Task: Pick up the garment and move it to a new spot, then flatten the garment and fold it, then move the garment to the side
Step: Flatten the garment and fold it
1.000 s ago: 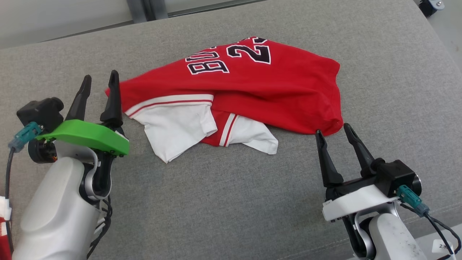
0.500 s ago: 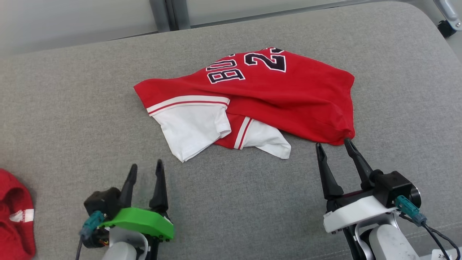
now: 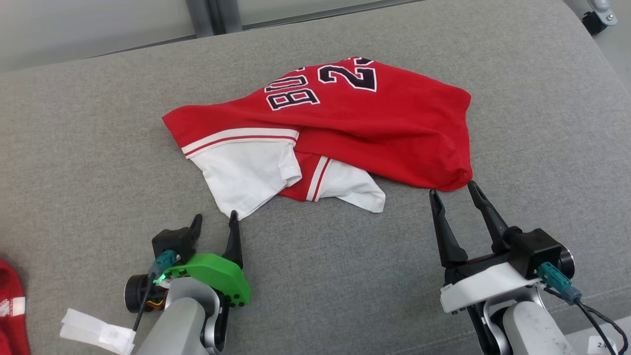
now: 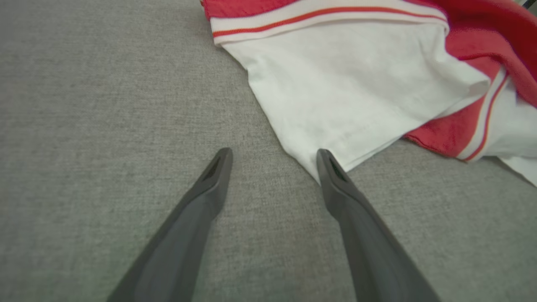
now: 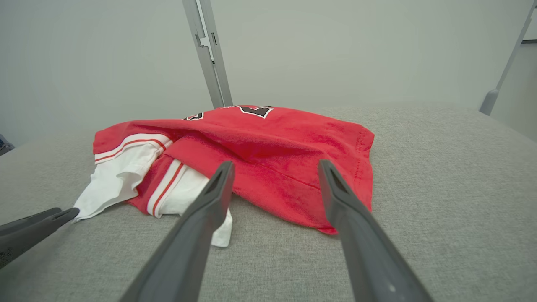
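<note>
My left gripper grabs the white sleeve by the hem corner point(image 3: 242, 212) next, to spread the crumpled red jersey point(image 3: 378, 115) flat for folding.
The garment point(image 3: 374, 128) is a red jersey with white sleeves and black lettering, lying crumpled on the grey cushion point(image 3: 74, 148). My left gripper point(image 3: 215, 218) is open just in front of the white sleeve's near corner. In the left wrist view the left gripper point(image 4: 273, 152) has one fingertip at the edge of that sleeve point(image 4: 344, 84), with nothing between the fingers. My right gripper point(image 3: 452, 189) is open at the garment's near right corner. Seen from the right wrist, the right gripper point(image 5: 275, 163) points at the red fabric point(image 5: 272, 134) and holds nothing.
Another red cloth point(image 3: 10, 315) lies at the cushion's left edge. A metal post point(image 3: 212, 15) stands behind the cushion, and a caster point(image 3: 596, 15) sits at the top right. The left gripper's fingers point(image 5: 33, 228) show at the lower left of the right wrist view.
My left gripper has left the garment's far left corner and come down to the white sleeve's near corner. The head camera shifted. The right gripper and garment stayed put.
</note>
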Robot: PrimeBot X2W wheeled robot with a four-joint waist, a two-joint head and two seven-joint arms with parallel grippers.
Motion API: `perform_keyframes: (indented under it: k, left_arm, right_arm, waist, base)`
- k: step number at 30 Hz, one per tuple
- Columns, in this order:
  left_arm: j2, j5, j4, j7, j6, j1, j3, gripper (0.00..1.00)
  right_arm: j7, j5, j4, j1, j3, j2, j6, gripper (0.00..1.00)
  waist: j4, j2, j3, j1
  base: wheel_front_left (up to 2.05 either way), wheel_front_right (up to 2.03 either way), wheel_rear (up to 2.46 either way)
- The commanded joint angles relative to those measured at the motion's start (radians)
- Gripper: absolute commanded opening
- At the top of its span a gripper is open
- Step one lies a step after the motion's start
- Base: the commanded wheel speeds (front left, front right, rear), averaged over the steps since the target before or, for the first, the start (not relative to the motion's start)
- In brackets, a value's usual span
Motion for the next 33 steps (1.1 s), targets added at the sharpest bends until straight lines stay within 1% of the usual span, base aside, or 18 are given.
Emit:
perform_keyframes:
  k: [1,6,10,11,12,13,14,15,17,19,23,26,31,33]
  left_arm:
    - [0.004,0.008,0.031,0.006,0.008,-0.018,-0.007,1.0]
    - [0.0,0.016,0.069,0.001,-0.002,-0.042,-0.023,1.0]
    - [-0.004,0.038,0.079,0.003,0.006,-0.044,-0.054,1.0]
    - [-0.006,0.044,0.084,0.014,0.004,-0.041,-0.068,0.81]
    - [-0.006,0.048,0.09,0.024,0.003,-0.04,-0.081,0.55]
    - [-0.007,0.051,0.095,0.034,0.001,-0.038,-0.096,0.37]
    - [-0.008,0.052,0.096,0.036,-0.005,-0.037,-0.103,0.07]
    - [-0.008,0.052,0.089,0.03,-0.004,-0.038,-0.105,0.0]
    - [-0.003,0.059,0.072,0.016,0.011,-0.048,-0.099,0.0]
    - [0.007,0.054,0.058,0.005,0.011,-0.051,-0.086,0.0]
    - [0.018,0.03,0.013,-0.005,-0.005,-0.042,-0.053,0.0]
    - [0.031,0.013,-0.049,-0.009,-0.006,-0.02,-0.013,0.0]
    - [0.065,0.005,-0.213,-0.009,0.009,0.046,0.055,0.0]
    - [0.078,0.004,-0.257,-0.009,0.011,0.068,0.071,0.0]
  right_arm:
    - [0.0,0.003,0.0,-0.002,-0.002,-0.002,-0.002,1.0]
    - [0.0,0.011,0.002,-0.004,-0.006,-0.001,-0.002,1.0]
    - [0.0,0.013,0.003,-0.007,-0.008,-0.001,-0.002,1.0]
    - [0.0,0.014,0.003,-0.007,-0.009,-0.002,-0.002,1.0]
    - [0.0,0.015,0.002,-0.007,-0.01,-0.002,-0.002,1.0]
    - [0.0,0.015,0.002,-0.006,-0.01,-0.002,-0.002,1.0]
    - [0.0,0.015,0.001,-0.006,-0.011,-0.002,-0.002,1.0]
    - [0.0,0.015,-0.001,-0.007,-0.011,-0.002,-0.002,1.0]
    - [0.0,0.016,-0.002,-0.009,-0.013,-0.002,-0.002,1.0]
    - [0.0,0.016,-0.003,-0.01,-0.013,-0.002,-0.002,1.0]
    - [0.0,0.02,-0.001,-0.006,-0.013,-0.002,-0.002,1.0]
    - [0.0,0.033,0.006,-0.008,-0.018,-0.002,-0.002,1.0]
    - [0.0,0.123,0.052,-0.014,-0.085,-0.001,-0.002,1.0]
    - [0.0,0.191,0.095,-0.021,-0.104,-0.001,-0.002,1.0]
  waist:
    - [-0.016,0.0,0.006,0.0]
    - [-0.027,0.0,0.011,0.0]
    - [-0.03,0.0,0.011,0.0]
    - [-0.03,0.0,0.011,0.0]
    - [-0.03,0.0,0.011,0.0]
    - [-0.029,0.0,0.011,0.0]
    - [-0.028,0.0,0.012,0.0]
    - [-0.026,0.0,0.013,0.0]
    - [-0.023,0.0,0.014,0.0]
    - [-0.019,0.0,0.013,0.0]
    - [-0.013,0.0,0.009,0.0]
    - [-0.011,0.0,0.005,0.0]
    - [0.006,0.0,0.001,0.0]
    - [0.013,0.0,0.0,0.0]
  base:
    - [0.0,0.0,0.0]
    - [0.0,0.0,0.0]
    - [0.0,0.0,0.0]
    - [0.0,0.0,0.0]
    - [0.0,0.0,0.0]
    - [0.0,0.0,0.0]
    - [0.0,0.0,0.0]
    - [0.0,0.0,0.0]
    - [0.0,0.0,0.0]
    - [0.0,0.0,0.0]
    - [0.0,0.0,0.0]
    - [0.0,0.0,0.0]
    - [0.0,0.0,0.0]
    - [0.0,0.0,0.0]
